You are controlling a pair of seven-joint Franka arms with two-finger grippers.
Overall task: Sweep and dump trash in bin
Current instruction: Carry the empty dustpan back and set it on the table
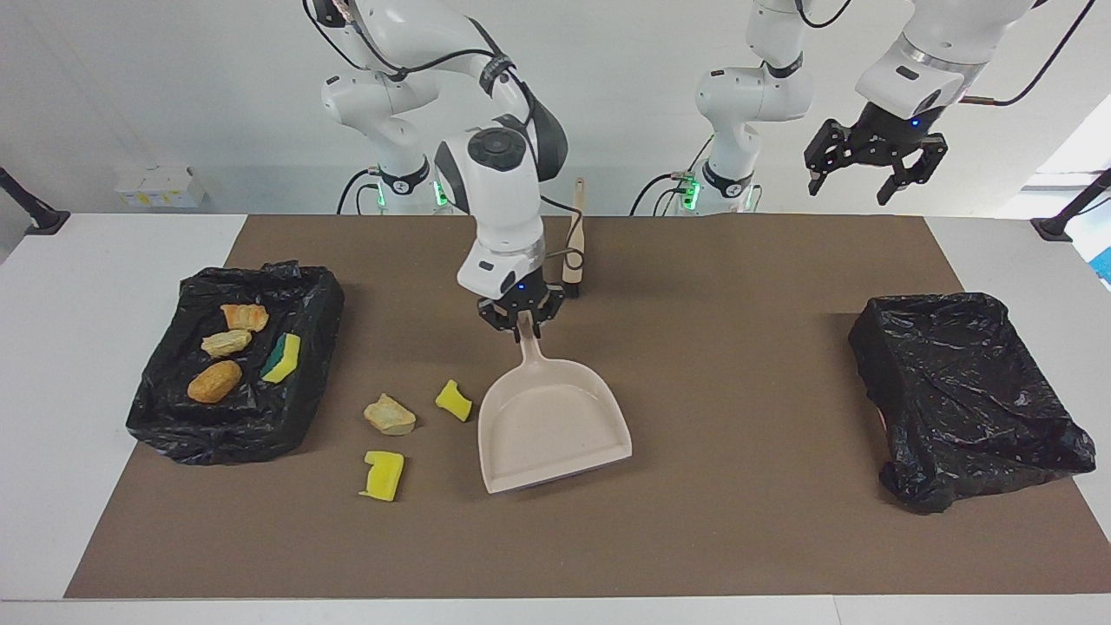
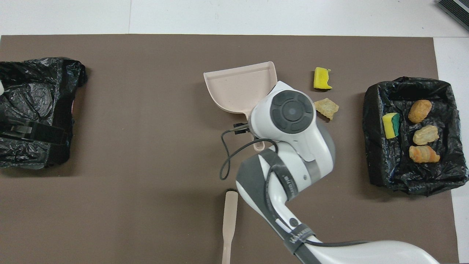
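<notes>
The dustpan's pan [image 2: 240, 88] is raised above the brown mat and would drop if I opened now. My right gripper should lower the pan about 6 cm and move it about 6 cm toward my left side first, then let go.
My right gripper [image 1: 522, 318] is shut on the handle of the beige dustpan [image 1: 551, 425], which sits low over the middle of the mat with its mouth facing away from the robots [image 2: 238, 85]. Three trash scraps lie on the mat between the dustpan and the bin [image 1: 165, 408]: a tan bread lump [image 1: 390, 414], a yellow sponge chunk [image 1: 453, 400] and another yellow chunk [image 1: 383, 474]. The black-lined bin [image 2: 373, 146] holds three bread lumps and a green-backed sponge [image 2: 390, 125]. My left gripper [image 1: 871, 165] hangs open high in the air at its own end.
The beige brush [image 1: 573, 243] lies near the robots at mid-table, its bristles close to my right wrist. A second black-lined bin [image 1: 963, 391] stands at the left arm's end. The brown mat [image 1: 738, 521] covers most of the white table.
</notes>
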